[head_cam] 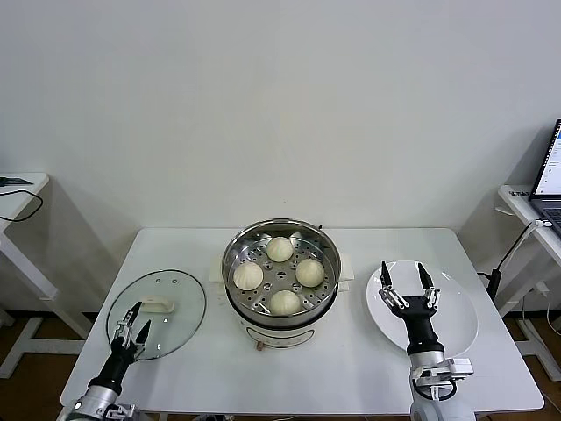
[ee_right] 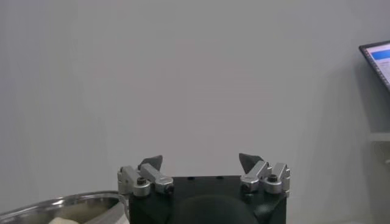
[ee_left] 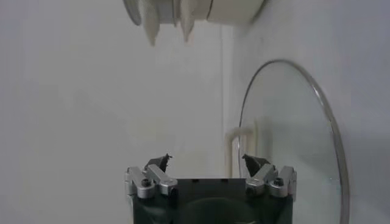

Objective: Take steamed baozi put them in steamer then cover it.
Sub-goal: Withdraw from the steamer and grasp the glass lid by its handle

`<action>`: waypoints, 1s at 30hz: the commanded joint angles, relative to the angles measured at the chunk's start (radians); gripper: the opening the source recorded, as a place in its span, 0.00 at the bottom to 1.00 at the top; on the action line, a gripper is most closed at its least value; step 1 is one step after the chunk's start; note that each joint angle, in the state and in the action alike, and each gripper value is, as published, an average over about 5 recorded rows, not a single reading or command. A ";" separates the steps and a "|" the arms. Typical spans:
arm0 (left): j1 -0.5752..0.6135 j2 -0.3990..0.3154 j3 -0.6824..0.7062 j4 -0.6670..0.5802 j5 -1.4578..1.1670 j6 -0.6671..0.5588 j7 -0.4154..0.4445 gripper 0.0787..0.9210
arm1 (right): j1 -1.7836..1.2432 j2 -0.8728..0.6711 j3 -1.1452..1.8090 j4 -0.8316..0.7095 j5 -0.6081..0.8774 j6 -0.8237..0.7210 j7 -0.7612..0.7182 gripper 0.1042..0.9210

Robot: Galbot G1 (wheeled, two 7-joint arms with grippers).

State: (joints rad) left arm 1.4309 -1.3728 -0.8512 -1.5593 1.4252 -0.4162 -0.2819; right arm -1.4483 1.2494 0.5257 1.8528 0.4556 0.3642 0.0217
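My left gripper should next grab the cover by its narrow cream handle [head_cam: 157,304], because the glass disc [head_cam: 180,327] lies flat and is wider than the open fingers.
The steamer [head_cam: 231,260] stands at the table's middle with several steamed baozi [head_cam: 248,275] on its perforated tray. The cover [head_cam: 180,303], a glass lid with a cream handle [head_cam: 159,306], lies flat on the table to the steamer's left. My left gripper [head_cam: 135,327] hovers open and empty over the lid's near edge. In the left wrist view that gripper [ee_left: 207,159] points toward the lid [ee_left: 292,140] and its handle [ee_left: 241,137]. My right gripper [head_cam: 405,282] is open and empty above the white plate [head_cam: 456,316]; the right wrist view shows this gripper [ee_right: 200,159] holding nothing.
The white table [head_cam: 333,377] has bare room in front of the steamer. A laptop [head_cam: 548,175] sits on a side desk at far right, and another desk [head_cam: 17,189] with a cable is at far left. The steamer's rim [ee_right: 61,204] shows in the right wrist view.
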 commanded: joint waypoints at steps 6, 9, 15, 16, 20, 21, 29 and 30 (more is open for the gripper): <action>-0.117 0.016 0.028 0.098 0.038 0.024 -0.003 0.88 | 0.002 0.004 -0.001 -0.001 -0.011 -0.003 0.000 0.88; -0.130 0.021 0.035 0.116 0.037 0.027 -0.001 0.88 | 0.001 0.006 -0.002 0.000 -0.016 -0.003 0.000 0.88; -0.160 0.023 0.046 0.140 0.034 0.032 -0.003 0.88 | 0.001 0.012 -0.006 -0.006 -0.024 -0.002 0.000 0.88; -0.165 0.023 0.047 0.143 0.034 0.033 -0.003 0.88 | 0.001 0.013 -0.007 -0.007 -0.025 -0.002 0.000 0.88; -0.186 0.023 0.053 0.161 0.036 0.036 -0.002 0.88 | 0.001 0.013 -0.006 -0.010 -0.028 -0.001 -0.001 0.88; -0.191 0.023 0.054 0.167 0.036 0.037 -0.003 0.88 | 0.001 0.013 -0.006 -0.012 -0.029 -0.001 -0.001 0.88; -0.227 0.024 0.058 0.204 0.040 0.041 -0.007 0.88 | 0.001 0.018 -0.005 -0.014 -0.034 0.001 -0.002 0.88; -0.231 0.024 0.058 0.207 0.040 0.042 -0.008 0.88 | 0.001 0.018 -0.005 -0.014 -0.035 0.001 -0.002 0.88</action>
State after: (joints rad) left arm 1.2398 -1.3492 -0.7960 -1.3893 1.4633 -0.3775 -0.2874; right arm -1.4473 1.2655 0.5208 1.8391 0.4237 0.3639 0.0201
